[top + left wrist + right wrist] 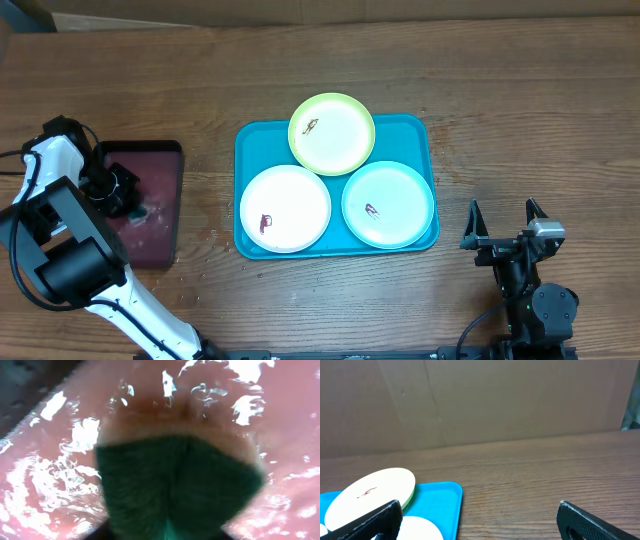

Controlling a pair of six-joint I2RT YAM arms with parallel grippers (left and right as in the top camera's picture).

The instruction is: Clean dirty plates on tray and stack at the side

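Observation:
Next, the left gripper pinches the sponge (175, 485) by its dark green side (138, 213) and leaves the pale side facing out to clean the plates.
The turquoise tray (252, 142) lies mid-table and holds three plates. The yellow-green plate (332, 132) is at the back, overlapping the white plate (285, 208) at front left and the pale mint plate (388, 204) at front right. Each has a small dark smear. My left gripper (128, 195) is down in the maroon tray, far left of the plates. In the left wrist view a dark green sponge (175, 485) fills the space at the jaws and presses on the wet surface. My right gripper (503, 222) is open and empty, right of the turquoise tray.
The smaller dark maroon tray (160, 165) lies at the left, its surface wet and shiny (60, 475). The right wrist view shows the turquoise tray's corner (442, 497), the yellow-green plate (370, 492) and a brown cardboard wall (480, 400) behind the table.

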